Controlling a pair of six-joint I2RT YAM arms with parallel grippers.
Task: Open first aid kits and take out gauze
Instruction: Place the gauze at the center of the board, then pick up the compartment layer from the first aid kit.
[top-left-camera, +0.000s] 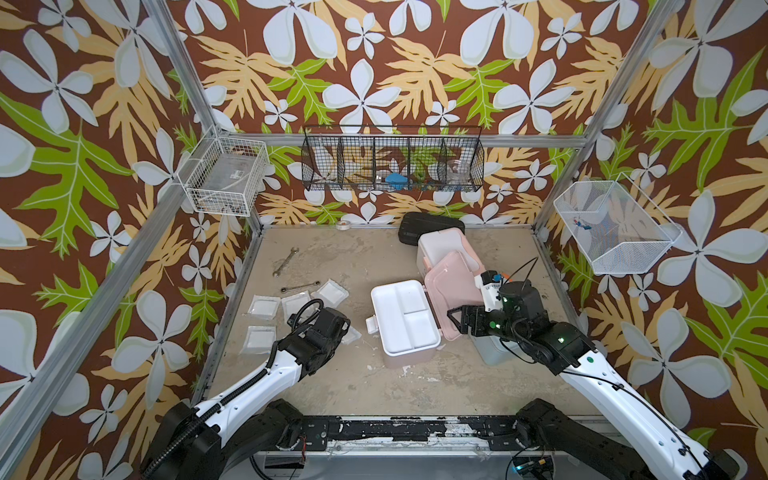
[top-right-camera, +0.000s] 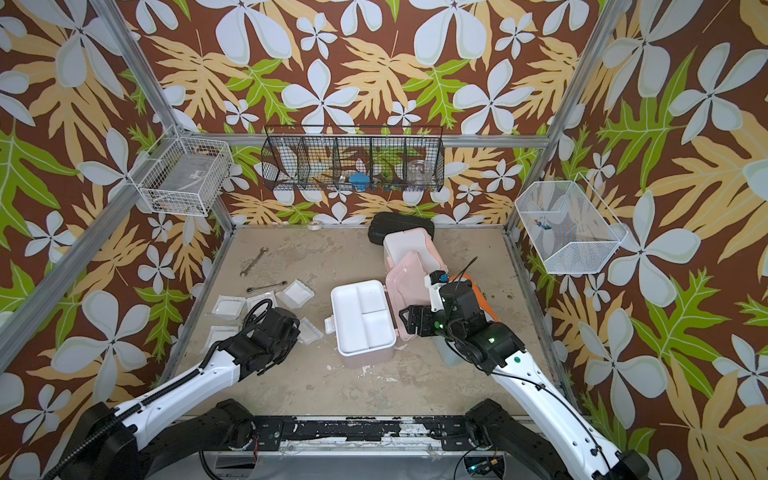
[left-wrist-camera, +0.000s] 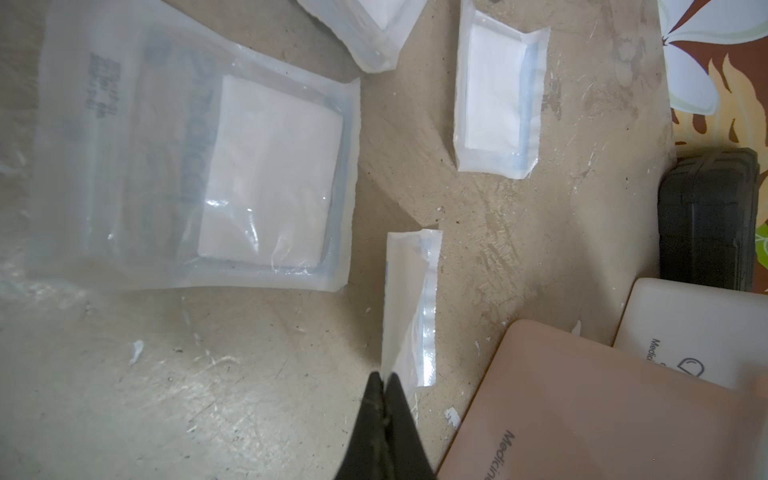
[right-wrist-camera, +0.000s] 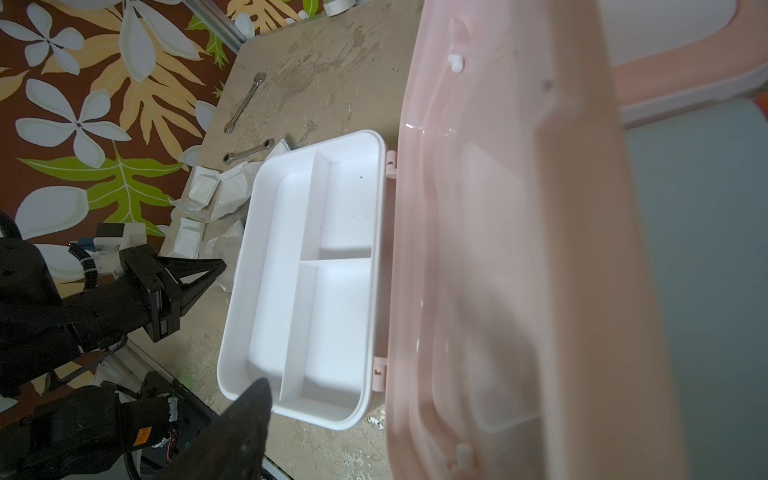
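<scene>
The gauze packet's far edge (top-left-camera: 357, 332) (left-wrist-camera: 415, 234) meets the tabletop beyond my left gripper's fingers, where the packet would settle if released, so it is time to open.
The pink first aid kit (top-left-camera: 376, 307) lies open mid-table, its white tray (right-wrist-camera: 332, 291) empty and its pink lid (top-left-camera: 453, 291) raised. My right gripper (top-left-camera: 459, 328) is open at the lid's front edge; one finger (right-wrist-camera: 249, 415) shows inside and the other is hidden behind the lid. The white and peach kit (top-left-camera: 440, 245) stands behind. The light blue kit (top-left-camera: 492, 351) sits under my right arm. Several gauze packets (top-left-camera: 264, 306) lie on the left. My left gripper (left-wrist-camera: 384, 376) is shut on the edge of one gauze packet (left-wrist-camera: 409, 307), just left of the pink kit.
A black ribbed case (top-left-camera: 428, 226) lies against the back wall, with a tape roll (top-left-camera: 344, 225) further left. Two wrenches (top-left-camera: 286, 261) (top-left-camera: 297, 286) lie beyond the gauze. Wire baskets (top-left-camera: 392, 164) hang on the walls.
</scene>
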